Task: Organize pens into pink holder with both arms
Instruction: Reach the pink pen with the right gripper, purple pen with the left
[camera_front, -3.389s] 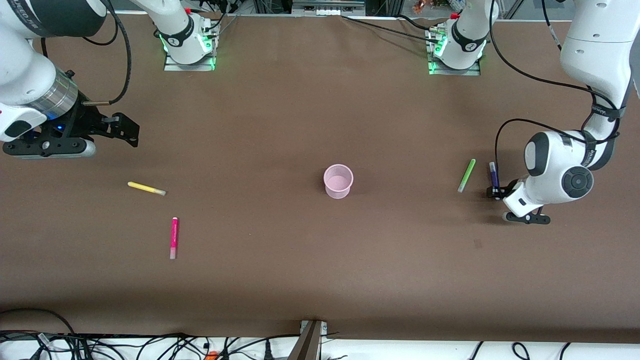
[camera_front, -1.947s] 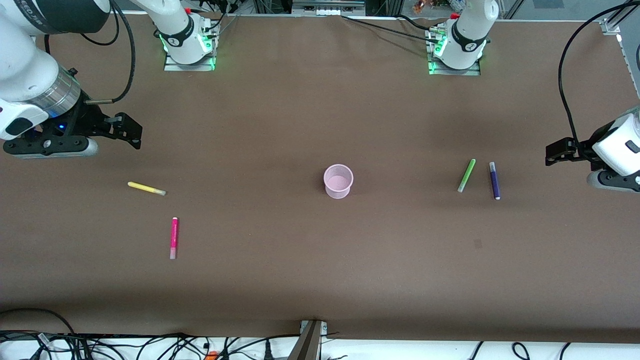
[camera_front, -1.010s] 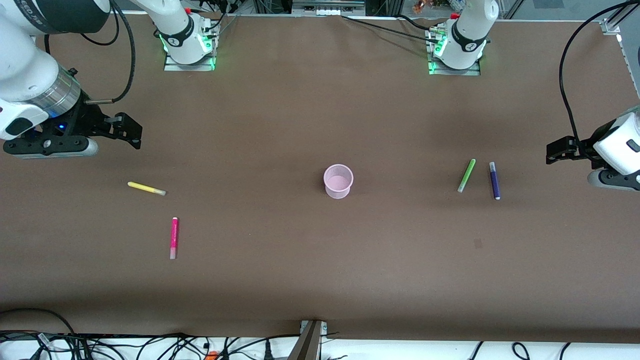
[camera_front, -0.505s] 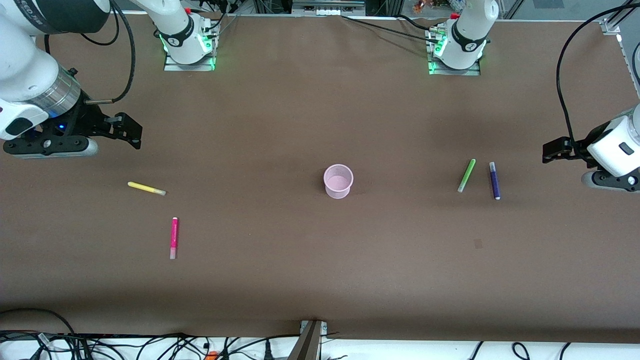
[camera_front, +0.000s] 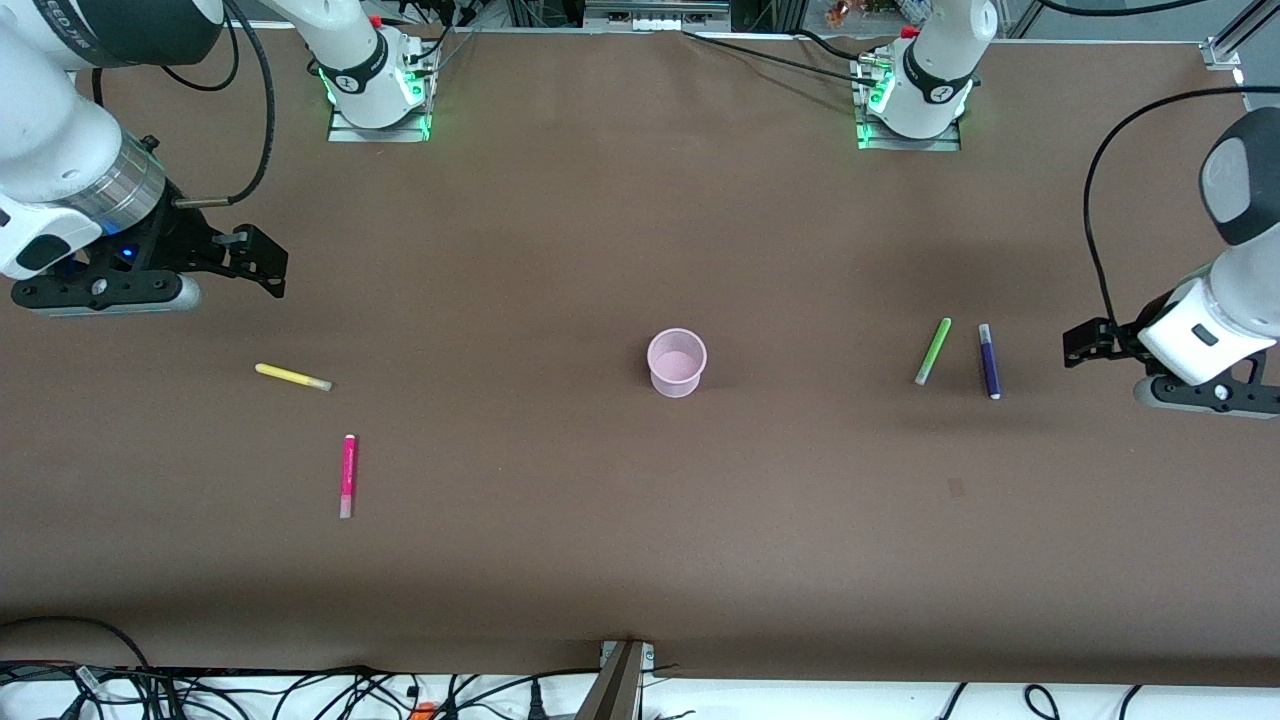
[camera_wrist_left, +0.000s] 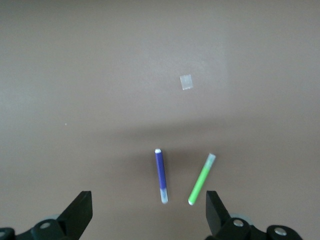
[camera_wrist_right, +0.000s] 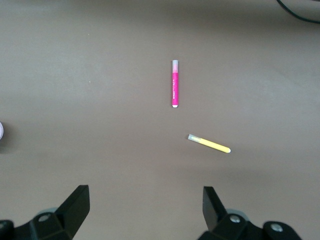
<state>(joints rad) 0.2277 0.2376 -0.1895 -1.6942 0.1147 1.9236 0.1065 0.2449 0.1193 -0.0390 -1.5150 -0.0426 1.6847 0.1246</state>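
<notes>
I should next use my left gripper to grab the dark purple pen by its purple body (camera_front: 990, 367), so that it can stand in the pink holder (camera_front: 677, 362).
The pink holder (camera_front: 677, 362) stands upright and empty at the table's middle. The light green pen (camera_front: 933, 351) and the dark purple pen (camera_front: 989, 361) lie side by side toward the left arm's end; both show in the left wrist view, green (camera_wrist_left: 201, 180) and purple (camera_wrist_left: 160, 175). My left gripper (camera_front: 1085, 342) is open and empty, in the air beside the purple pen. The yellow pen (camera_front: 292, 377) and the magenta-pink pen (camera_front: 348, 476) lie toward the right arm's end; the right wrist view shows yellow (camera_wrist_right: 209, 144) and magenta (camera_wrist_right: 175, 84). My right gripper (camera_front: 262, 264) is open and empty, over bare table.
The brown table cover (camera_front: 640, 540) spans the whole surface. The two arm bases (camera_front: 378, 85) (camera_front: 915, 90) stand along the table's edge farthest from the front camera. Cables (camera_front: 300, 690) lie along the nearest edge. A small pale mark (camera_wrist_left: 186, 82) sits on the cover.
My left arm let go of the purple pen and withdrew toward its end of the table; its gripper has gone up and away from the purple pen. The right arm barely moved.
</notes>
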